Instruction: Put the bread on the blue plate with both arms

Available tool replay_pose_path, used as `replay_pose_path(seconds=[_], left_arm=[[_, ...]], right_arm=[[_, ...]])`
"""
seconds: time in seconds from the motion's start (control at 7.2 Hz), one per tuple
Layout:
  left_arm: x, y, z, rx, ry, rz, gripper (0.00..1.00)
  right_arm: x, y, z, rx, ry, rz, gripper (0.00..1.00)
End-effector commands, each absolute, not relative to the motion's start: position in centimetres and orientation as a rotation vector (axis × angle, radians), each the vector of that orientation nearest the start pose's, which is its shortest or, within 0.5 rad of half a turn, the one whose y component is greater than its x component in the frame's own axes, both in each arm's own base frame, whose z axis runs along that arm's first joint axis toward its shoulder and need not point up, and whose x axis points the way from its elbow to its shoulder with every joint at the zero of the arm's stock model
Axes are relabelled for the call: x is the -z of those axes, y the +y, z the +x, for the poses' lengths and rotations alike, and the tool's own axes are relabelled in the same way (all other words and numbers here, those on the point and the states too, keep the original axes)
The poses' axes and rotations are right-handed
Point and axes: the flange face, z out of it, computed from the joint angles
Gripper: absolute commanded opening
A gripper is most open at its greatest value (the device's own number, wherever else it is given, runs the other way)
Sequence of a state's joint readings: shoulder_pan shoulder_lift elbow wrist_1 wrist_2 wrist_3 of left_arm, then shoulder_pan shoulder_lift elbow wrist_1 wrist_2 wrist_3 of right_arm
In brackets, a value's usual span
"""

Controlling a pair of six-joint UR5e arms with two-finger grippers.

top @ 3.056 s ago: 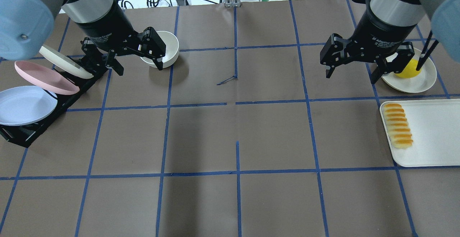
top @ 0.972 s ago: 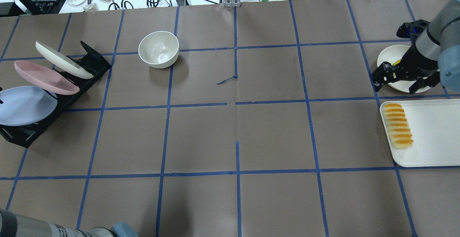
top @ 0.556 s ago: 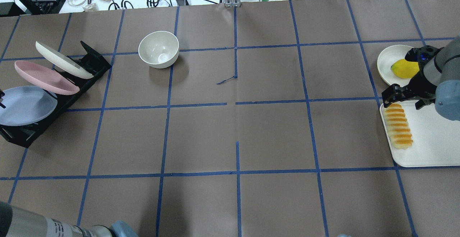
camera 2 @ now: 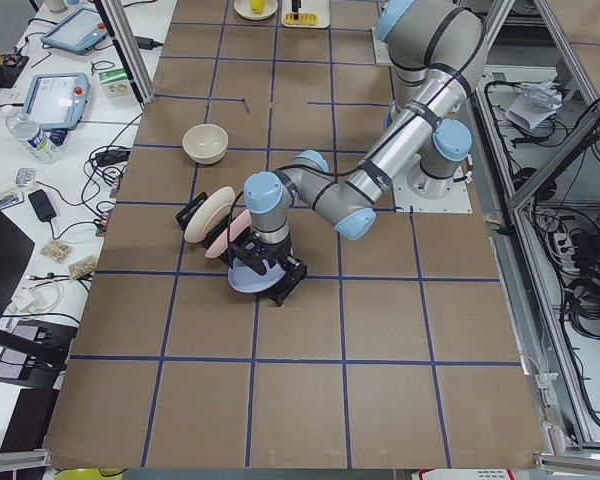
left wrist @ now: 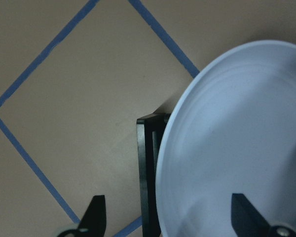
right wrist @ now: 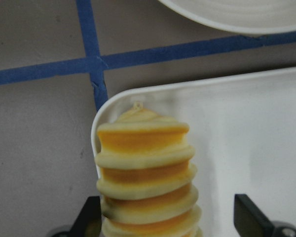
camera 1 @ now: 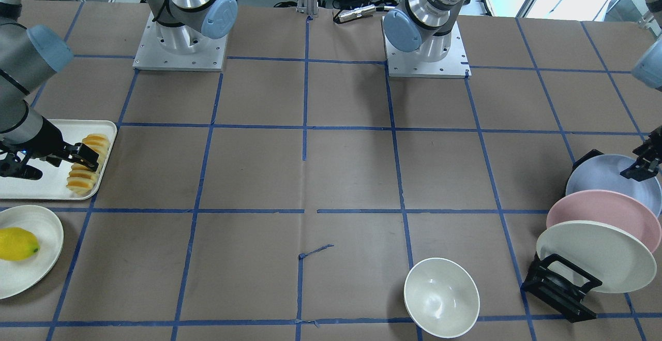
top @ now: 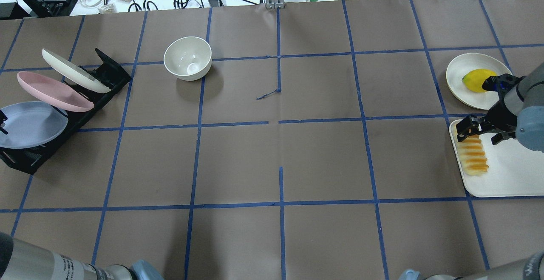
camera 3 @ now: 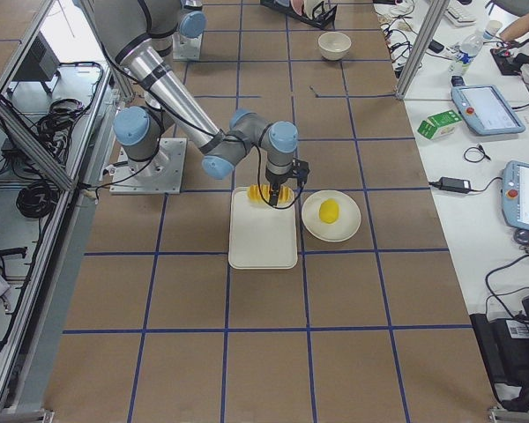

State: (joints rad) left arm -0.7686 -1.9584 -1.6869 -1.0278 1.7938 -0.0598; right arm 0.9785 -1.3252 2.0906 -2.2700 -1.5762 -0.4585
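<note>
The right gripper grabs the bread across its ridged middle next, since a long loaf would possibly tip from one end.
The bread [top: 471,154] lies along the left edge of a white tray [top: 510,173]. My right gripper [top: 481,130] is open and hangs over the bread's far end. In the right wrist view the bread [right wrist: 145,173] sits between the fingertips, close to the left one [right wrist: 91,217]. The blue plate [top: 32,125] leans in the nearest slot of a black rack [top: 108,74]. My left gripper [camera 1: 644,160] is open at the plate's rim. In the left wrist view its fingertips straddle the plate's edge [left wrist: 227,148].
A pink plate [top: 53,91] and a cream plate [top: 74,69] stand in the same rack. A cream bowl [top: 188,57] sits at the back left. A yellow lemon [top: 476,80] lies on a small cream plate [top: 461,65] just beyond the tray.
Both arms have left the table's middle. My right gripper has moved from the lemon plate to above the bread's far end. My left gripper has reached the blue plate's rim.
</note>
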Motion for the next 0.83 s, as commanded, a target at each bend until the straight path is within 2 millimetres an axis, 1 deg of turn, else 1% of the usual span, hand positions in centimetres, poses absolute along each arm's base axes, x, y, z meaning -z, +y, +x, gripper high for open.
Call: replay_pose_path(seconds=[0.0, 0.14, 0.28, 0.42, 0.56, 0.69], left_arm=[[-27.9, -49.8, 36.7, -0.101, 2.575, -1.182, 0.00], [-27.9, -49.7, 36.6, -0.104, 2.582, -1.183, 0.00], [-28.6, -49.6, 36.3, -0.092, 2.586, -1.187, 0.00], [-29.1, -49.6, 36.2, -0.078, 2.586, -1.186, 0.00], [-29.4, -49.6, 36.0, -0.068, 2.609, -1.186, 0.00], [-29.7, -49.3, 35.6, -0.122, 2.646, -1.149, 0.00]], right_arm=[[-19.0, -46.9, -15.7, -0.135, 3.092, 0.213, 0.36], [-19.4, -46.8, -15.6, -0.149, 3.086, 0.213, 0.05], [-19.7, -47.0, -15.8, -0.147, 3.095, 0.222, 0.00], [-20.2, -47.0, -15.9, -0.138, 3.103, 0.220, 0.00], [-22.4, -47.5, -16.2, -0.081, 3.130, 0.218, 0.00], [-24.6, -47.7, -16.2, -0.130, 3.105, 0.209, 0.00]])
